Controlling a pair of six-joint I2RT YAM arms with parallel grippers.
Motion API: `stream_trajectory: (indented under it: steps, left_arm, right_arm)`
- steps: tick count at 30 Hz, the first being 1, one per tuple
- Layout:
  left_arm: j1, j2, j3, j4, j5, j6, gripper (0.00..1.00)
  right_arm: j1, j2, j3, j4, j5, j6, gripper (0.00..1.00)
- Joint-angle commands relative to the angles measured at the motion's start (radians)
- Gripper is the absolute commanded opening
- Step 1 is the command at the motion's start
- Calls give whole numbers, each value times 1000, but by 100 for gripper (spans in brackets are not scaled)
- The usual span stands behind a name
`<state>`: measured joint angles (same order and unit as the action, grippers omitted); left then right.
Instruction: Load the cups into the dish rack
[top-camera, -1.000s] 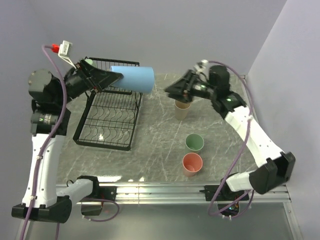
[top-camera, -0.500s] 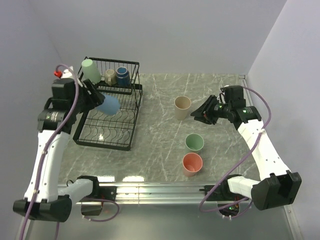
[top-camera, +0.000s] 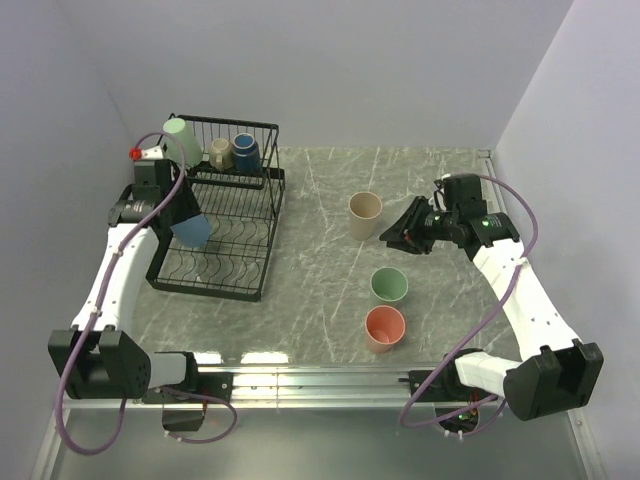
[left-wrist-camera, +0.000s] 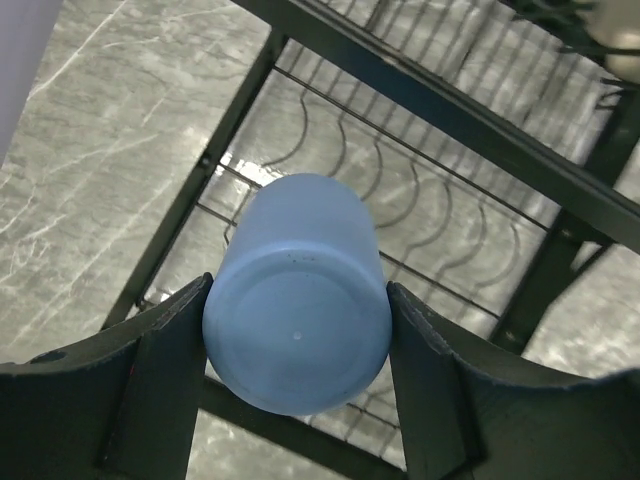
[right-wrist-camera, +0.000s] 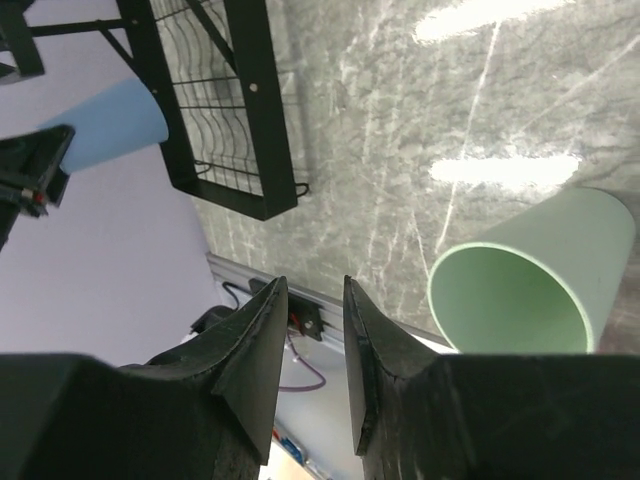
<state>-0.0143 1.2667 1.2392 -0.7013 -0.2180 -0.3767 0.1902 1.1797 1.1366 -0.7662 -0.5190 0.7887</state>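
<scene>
I need to keep holding the cup with my left gripper and move it about 7 cm down and about 4 cm outward, until the cup's rim reaches the dish rack's wires, because the light blue cup (top-camera: 192, 231) is tilted above them and would drop onto the slotted shelf if released now.
My left gripper (top-camera: 186, 218) is shut on the light blue cup (top-camera: 192, 231), held upside down over the left side of the dish rack's (top-camera: 205, 289) slotted tier. In the left wrist view the fingers clamp the cup (left-wrist-camera: 297, 335) at its base, above the rack wires (left-wrist-camera: 440, 110). A pale green cup (top-camera: 181, 140), a small beige mug (top-camera: 220, 152) and a dark-blue cup (top-camera: 245, 152) sit in the basket tier. A beige cup (top-camera: 365, 213), a pale green cup (top-camera: 389, 287) and a salmon cup (top-camera: 385, 327) stand on the table. My right gripper (top-camera: 393, 236) hangs empty and slightly open right of the beige cup.
The right wrist view shows the pale green cup (right-wrist-camera: 530, 290) lower right, the rack (right-wrist-camera: 250, 110) and the blue cup (right-wrist-camera: 110, 125) far off. Walls close in the table at the back and both sides. A metal rail (top-camera: 330, 378) runs along the near edge.
My left arm has swung down and left with the blue cup, from high over the rack to just above the slotted tier. My right gripper has pulled back right from the beige cup.
</scene>
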Motion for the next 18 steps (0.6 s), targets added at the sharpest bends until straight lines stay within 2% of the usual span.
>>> stream_trajectory:
  steps: [1,10,18]
  left_arm:
    - [37,6,-33,137,-6,38,0]
    - [76,10,-181,354,38,12,0]
    - [86,99,-168,391,46,16,1]
  right_arm:
    - [5,-26,-12,-31,24,-40,36]
    - [5,-17,-24,-56,56,-59,34]
    - [5,-12,-40,-47,70,-36,34]
